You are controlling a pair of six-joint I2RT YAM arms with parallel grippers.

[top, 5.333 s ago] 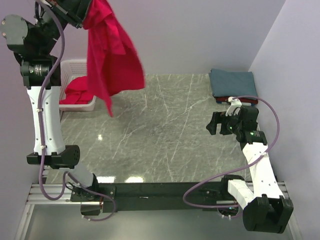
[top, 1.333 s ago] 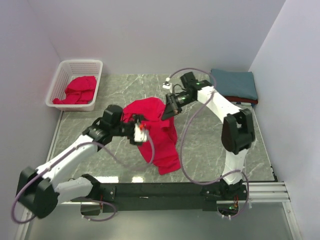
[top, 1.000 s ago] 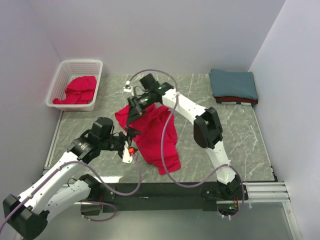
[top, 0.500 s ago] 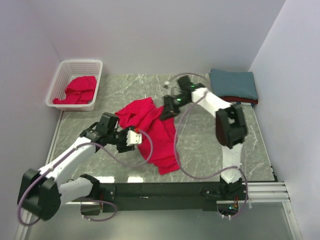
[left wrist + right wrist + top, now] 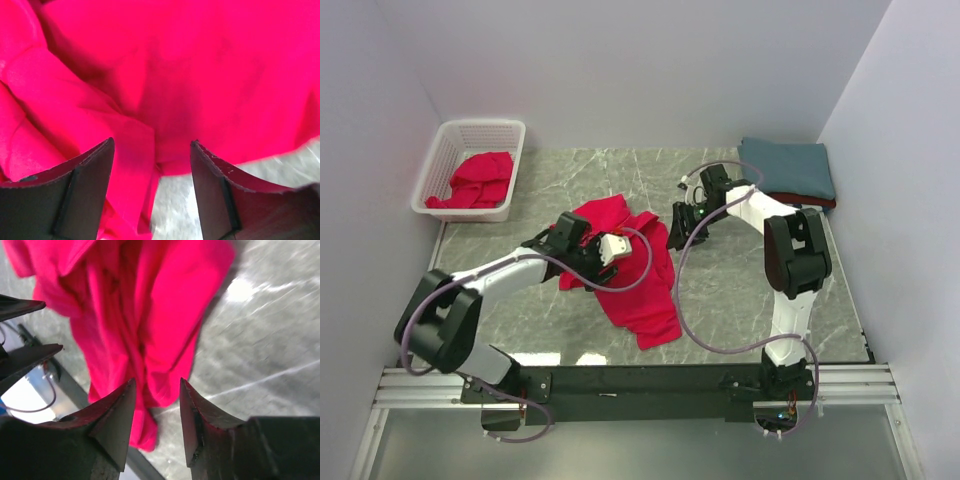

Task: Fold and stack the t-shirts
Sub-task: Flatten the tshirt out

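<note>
Next, my right gripper pinches the crumpled red t-shirt by its loose edge. Then I stretch the t-shirt open to spread it for folding.
A bright red t-shirt [image 5: 638, 285] lies crumpled in the middle of the table. My left gripper [image 5: 603, 258] hovers low over its left part, open; in the left wrist view the left gripper [image 5: 152, 146] has red cloth [image 5: 190, 75] under and beyond its fingertips, and its jaws grip nothing. My right gripper [image 5: 677, 232] stands just off the shirt's upper right edge, open and empty; in the right wrist view the right gripper [image 5: 157, 383] looks along the shirt [image 5: 150, 310]. A folded teal t-shirt [image 5: 788, 168] rests on a darker red one [image 5: 802, 201] at the back right.
A white lattice basket [image 5: 451, 139] at the back left holds more red t-shirts [image 5: 480, 180]. Walls close in the left, back and right sides. The marble table [image 5: 760, 300] ends at the black rail near the arm bases.
The left gripper has opened and let go of the red t-shirt, and the right gripper has partly closed. The left gripper has moved down and right onto the shirt.
</note>
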